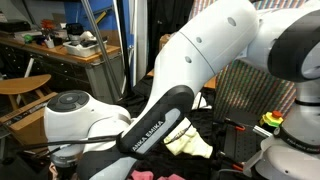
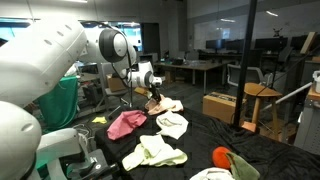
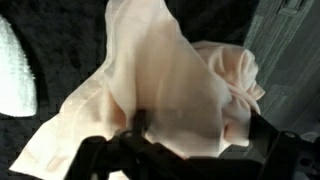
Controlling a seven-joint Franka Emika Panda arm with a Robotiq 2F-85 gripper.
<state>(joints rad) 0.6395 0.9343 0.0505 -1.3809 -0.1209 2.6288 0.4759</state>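
Observation:
My lowered fingers have the peach cloth's folds between them in the wrist view, so my gripper needs to close on the folds.
In the wrist view a pale peach cloth fills the frame, bunched into folds on the dark tabletop. My gripper sits low over it, open, with its dark fingers standing wide on either side of the cloth's near part. Whether the fingers touch the fabric is hidden in blur. In an exterior view the gripper hangs just above the same peach cloth at the far side of the table.
Other cloths lie around on the black table: a red one, a cream one, a yellow-green one and an orange item. A white textured cloth is at the left. Desks and chairs stand behind.

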